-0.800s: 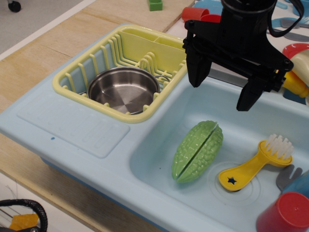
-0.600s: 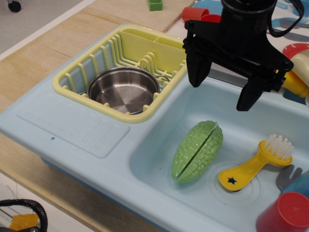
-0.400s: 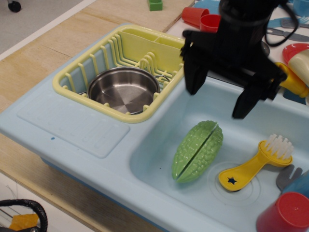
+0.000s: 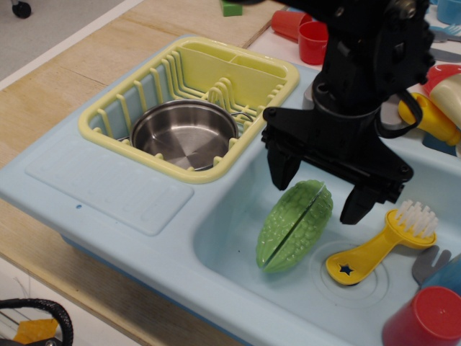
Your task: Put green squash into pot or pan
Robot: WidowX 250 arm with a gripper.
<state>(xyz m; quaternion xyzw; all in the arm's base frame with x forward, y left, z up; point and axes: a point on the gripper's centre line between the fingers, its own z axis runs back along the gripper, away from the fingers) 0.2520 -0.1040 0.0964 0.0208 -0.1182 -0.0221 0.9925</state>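
Note:
The green squash (image 4: 292, 229) will go into the steel pot (image 4: 184, 134), so my gripper will grab the squash by its bumpy sides next.
The green squash (image 4: 292, 229) lies on the floor of the light blue sink (image 4: 230, 238), its seam facing up. The shiny steel pot (image 4: 184, 134) sits empty inside the yellow dish rack (image 4: 194, 68) to the left of the basin. My black gripper (image 4: 319, 189) is open, low in the basin, with one finger on each side of the squash's upper end. Its jaws are wide apart and hold nothing.
A yellow dish brush (image 4: 382, 246) lies right of the squash. A red cup (image 4: 425, 317) stands at the lower right, more red cups (image 4: 311, 37) and coloured toys at the back. A small green block (image 4: 232, 8) lies on the wooden table behind the rack.
My gripper has dropped from above the basin's back edge down into the sink, ending astride the squash's upper end. It stays open. The squash and pot have not moved.

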